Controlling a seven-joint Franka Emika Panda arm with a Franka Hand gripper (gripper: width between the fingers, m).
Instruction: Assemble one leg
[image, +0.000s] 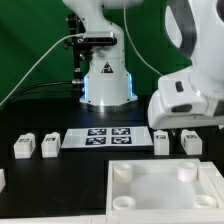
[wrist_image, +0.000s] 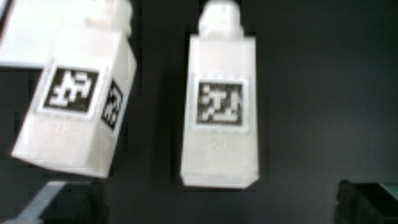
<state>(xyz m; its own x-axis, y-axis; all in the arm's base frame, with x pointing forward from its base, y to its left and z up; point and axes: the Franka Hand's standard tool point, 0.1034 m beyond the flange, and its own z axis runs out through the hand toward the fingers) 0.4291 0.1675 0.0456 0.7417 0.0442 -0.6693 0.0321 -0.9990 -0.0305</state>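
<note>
I need to lower my gripper first and then close it on the leg, because my gripper's fingers are above the centre white leg (wrist_image: 221, 110) and dark tabletop shows between them.
Two white legs with black-and-white tags lie side by side at the exterior view's right, one (image: 161, 140) nearer the marker board and one (image: 191, 142) further right. My gripper (image: 178, 127) hovers just above them. In the wrist view, one leg (wrist_image: 222, 105) lies in line with the gap between my fingers and the other (wrist_image: 75, 100) lies beside it, slightly tilted. My gripper (wrist_image: 217, 205) is open and empty; only its dark fingertips (wrist_image: 374, 200) show at the frame's edge. Neither leg is touched.
Two more legs (image: 22, 147) (image: 48, 144) lie at the exterior view's left. The marker board (image: 108, 137) lies between the pairs. The large white square tabletop panel (image: 150, 195) with round corner sockets lies at the front. The robot base (image: 105, 80) stands behind.
</note>
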